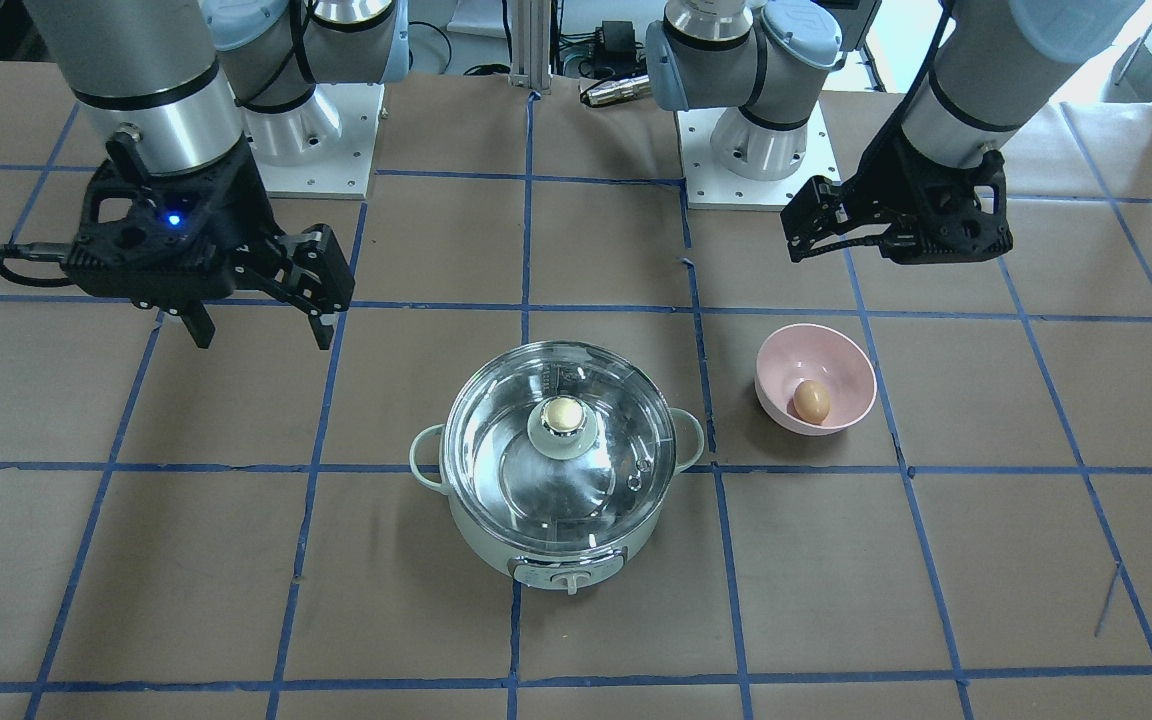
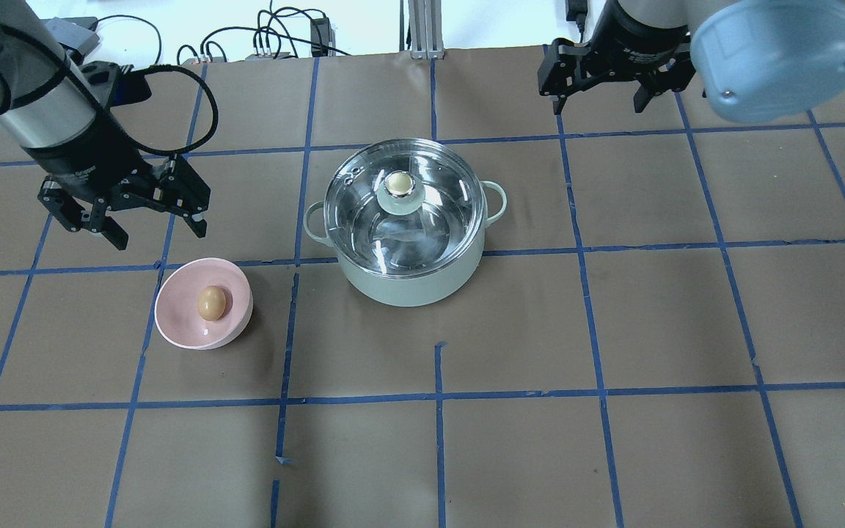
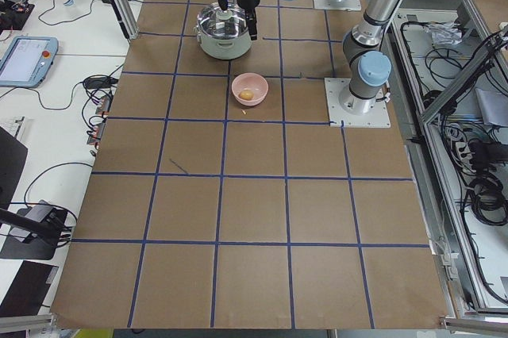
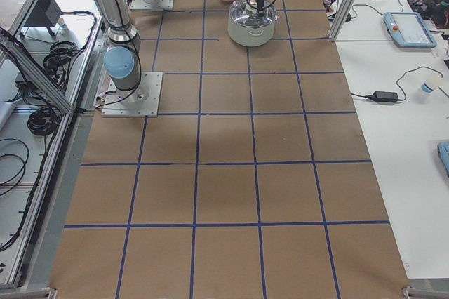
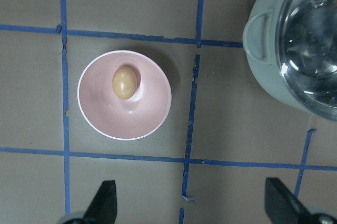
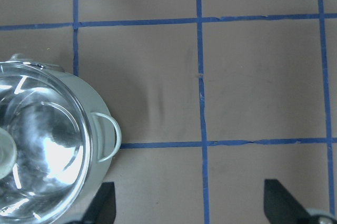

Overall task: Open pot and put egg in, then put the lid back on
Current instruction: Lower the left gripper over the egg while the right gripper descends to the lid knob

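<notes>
My right gripper grabs the glass lid's beige knob [image 1: 563, 414] next, to open the pot [image 1: 496, 545] for the egg.
The mint-green pot [image 1: 496, 545] stands mid-table with the glass lid [image 1: 496, 450] seated on it, beige knob up. It also shows in the overhead view [image 2: 408, 286] with the lid [image 2: 356, 213] on it. The brown egg [image 1: 811, 400] lies in a pink bowl [image 1: 841, 352] beside the pot. My left gripper [image 2: 158, 233] is open and empty, hovering just behind the bowl [image 2: 173, 323]. In the left wrist view the egg [image 5: 125, 82] lies ahead of the open gripper [image 5: 193, 203]. My right gripper [image 2: 598, 106] is open and empty, high behind the pot on its other side [image 6: 193, 203].
The table is brown paper with a blue tape grid [image 2: 437, 396]. The arms' white base plates [image 1: 756, 160] sit at the robot's edge. Cables and electronics lie beyond the far table edge [image 2: 268, 44].
</notes>
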Tool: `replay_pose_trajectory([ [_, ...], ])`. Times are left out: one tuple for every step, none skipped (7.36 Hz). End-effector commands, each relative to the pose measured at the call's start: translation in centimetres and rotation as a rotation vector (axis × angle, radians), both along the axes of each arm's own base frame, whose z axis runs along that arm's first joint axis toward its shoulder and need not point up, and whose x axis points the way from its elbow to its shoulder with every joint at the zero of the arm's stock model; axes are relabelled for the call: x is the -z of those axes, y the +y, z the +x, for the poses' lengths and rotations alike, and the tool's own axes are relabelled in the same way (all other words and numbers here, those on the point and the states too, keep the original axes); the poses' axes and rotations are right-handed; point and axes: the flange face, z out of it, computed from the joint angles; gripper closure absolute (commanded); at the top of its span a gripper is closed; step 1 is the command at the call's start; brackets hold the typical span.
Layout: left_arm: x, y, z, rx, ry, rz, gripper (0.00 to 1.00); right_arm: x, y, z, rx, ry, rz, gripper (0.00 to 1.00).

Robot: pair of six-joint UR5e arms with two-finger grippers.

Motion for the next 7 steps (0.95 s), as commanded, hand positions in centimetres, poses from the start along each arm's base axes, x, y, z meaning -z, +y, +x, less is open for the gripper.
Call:
replay_pose_trajectory([
  [8.1,0.9,2.4,-0.004,0.004,-0.022,0.0,1.8,-1.1,7.3,0.032,-0.03,-0.016,0.0],
  [11.2,1.5,2.3,-0.002,-0.001,-0.042,0.0,3.1,-1.3,9.9,0.032,-0.043,-0.035,0.0],
  [13.8,2.1,2.2,0.006,-0.006,-0.069,0.0,4.5,-1.4,11.8,0.037,-0.051,-0.036,0.0],
  [15.9,1.6,2.4,0.033,-0.013,-0.115,0.0,5.2,-1.1,13.1,0.041,-0.054,-0.027,0.0],
  [18.0,0.6,2.6,0.087,-0.015,-0.128,0.01,6.1,-1.2,14.1,0.047,-0.06,-0.028,0.0],
  [18.9,0.4,2.8,0.106,-0.031,-0.127,0.01,6.7,-1.4,15.1,0.058,-0.07,-0.04,0.0],
  [19.2,0.7,3.2,0.112,-0.072,-0.11,0.02,7.7,-1.2,16.3,0.066,-0.07,-0.027,0.0],
])
